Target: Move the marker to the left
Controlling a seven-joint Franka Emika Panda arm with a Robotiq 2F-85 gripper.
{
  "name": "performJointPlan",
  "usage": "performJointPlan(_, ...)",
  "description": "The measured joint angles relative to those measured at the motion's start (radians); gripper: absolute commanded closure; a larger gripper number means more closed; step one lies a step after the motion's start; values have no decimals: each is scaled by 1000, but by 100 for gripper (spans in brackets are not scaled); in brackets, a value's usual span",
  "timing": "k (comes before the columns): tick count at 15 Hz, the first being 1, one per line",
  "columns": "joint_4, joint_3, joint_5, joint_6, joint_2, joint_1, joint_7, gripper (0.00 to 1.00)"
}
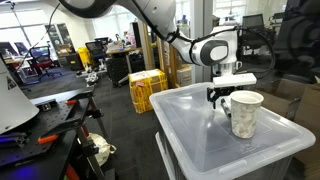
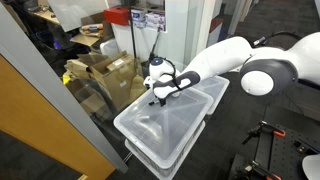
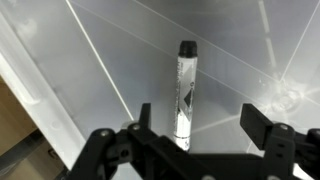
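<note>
My gripper should close on it now: my fingers reach past the marker's near end on either side of the marker's pale body. Closing now would hold it.
The marker is a slim stick with a dark cap and a pale, dark-marked body. It lies flat on the translucent lid of a plastic bin. In the wrist view my gripper is open, and the marker's near end lies between the two fingers, closer to the left one, untouched. In both exterior views the gripper hangs just above the lid, next to a white speckled cup. The marker is small but can be made out in the first exterior view; it is too small to make out in the second.
The bin stands on a second, similar bin. Yellow crates and office chairs stand on the floor behind. Cardboard boxes and a glass partition lie to one side.
</note>
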Motion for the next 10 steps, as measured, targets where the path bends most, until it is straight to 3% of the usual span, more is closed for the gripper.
performJointPlan(2, 7, 0, 0, 0, 6, 0, 0, 43)
performJointPlan(9, 22, 3, 0, 0, 13, -1, -1, 99)
performJointPlan(10, 24, 3, 0, 0, 14, -1, -1, 100)
